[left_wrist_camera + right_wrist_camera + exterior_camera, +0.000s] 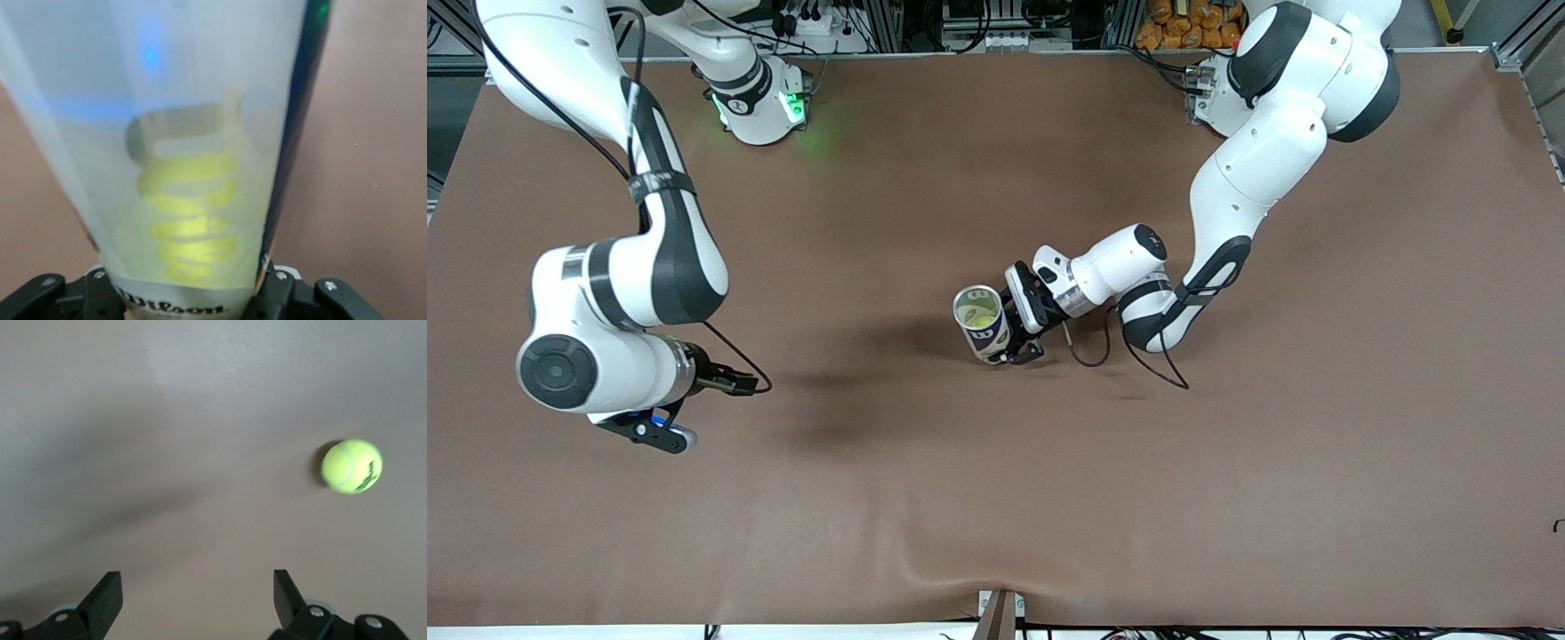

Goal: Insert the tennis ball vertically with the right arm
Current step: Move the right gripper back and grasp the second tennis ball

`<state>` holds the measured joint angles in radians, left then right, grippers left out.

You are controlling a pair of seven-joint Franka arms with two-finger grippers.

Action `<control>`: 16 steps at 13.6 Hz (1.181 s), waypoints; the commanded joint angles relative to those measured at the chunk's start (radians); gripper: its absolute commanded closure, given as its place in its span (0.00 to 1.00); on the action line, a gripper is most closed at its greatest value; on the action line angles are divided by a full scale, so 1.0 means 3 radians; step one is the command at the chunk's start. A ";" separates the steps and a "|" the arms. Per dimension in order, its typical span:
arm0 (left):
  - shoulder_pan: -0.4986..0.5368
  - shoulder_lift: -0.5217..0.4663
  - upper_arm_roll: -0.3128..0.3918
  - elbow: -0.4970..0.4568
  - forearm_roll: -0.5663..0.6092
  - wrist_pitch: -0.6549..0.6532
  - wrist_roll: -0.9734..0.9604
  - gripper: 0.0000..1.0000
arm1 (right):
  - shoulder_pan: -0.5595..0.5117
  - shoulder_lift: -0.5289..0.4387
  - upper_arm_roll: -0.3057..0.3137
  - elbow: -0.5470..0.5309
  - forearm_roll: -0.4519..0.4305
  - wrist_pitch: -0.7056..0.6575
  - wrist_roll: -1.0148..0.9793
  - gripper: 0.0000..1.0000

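Observation:
The tennis ball needs to go into the can's opening (978,308). My right gripper will next grip the tennis ball by its round felt sides.
A clear Wilson ball can (980,324) stands near the middle of the table with its open mouth up, and something yellow-green shows inside it. My left gripper (1007,327) is shut on the can's side near its base; in the left wrist view the can (193,153) fills the space between the fingers (280,293). A yellow-green tennis ball (351,466) lies on the brown table in the right wrist view, ahead of my right gripper (198,577) and off to one side. That gripper is open and holds nothing. In the front view the right arm's wrist (645,418) hides this ball.
The brown cloth (1227,462) covers the whole table and has a fold at its front edge (996,582). A black cable (1138,360) loops onto the table beside the left wrist. The right arm's bulky elbow (623,284) hangs over its end of the table.

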<state>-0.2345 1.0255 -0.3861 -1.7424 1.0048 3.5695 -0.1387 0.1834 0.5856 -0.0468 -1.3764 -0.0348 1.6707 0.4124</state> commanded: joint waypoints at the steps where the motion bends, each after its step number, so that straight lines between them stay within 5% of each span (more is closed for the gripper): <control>1: -0.0006 0.0156 0.0019 0.0163 0.0087 -0.0061 0.0002 0.34 | -0.0421 -0.0070 0.0069 -0.0207 -0.0094 0.0137 -0.0840 0.00; 8: 0.0004 0.0151 0.0019 0.0168 0.0092 -0.0061 0.0002 0.34 | -0.1065 -0.0096 0.0079 -0.1020 -0.0084 0.1119 -0.1727 0.00; 12: 0.0004 0.0145 0.0019 0.0168 0.0092 -0.0061 0.0002 0.33 | -0.1087 -0.0096 0.0084 -0.1430 -0.0053 0.1548 -0.1738 0.00; 16: 0.0025 0.0140 0.0019 0.0168 0.0102 -0.0061 0.0002 0.29 | -0.1082 -0.0075 0.0079 -0.1451 -0.0063 0.1579 -0.1748 0.00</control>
<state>-0.2340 1.0288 -0.3859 -1.7377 1.0072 3.5698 -0.1387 -0.1246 0.5861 -0.0357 -1.7884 -0.0464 2.1357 -0.0985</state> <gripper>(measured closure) 0.291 0.000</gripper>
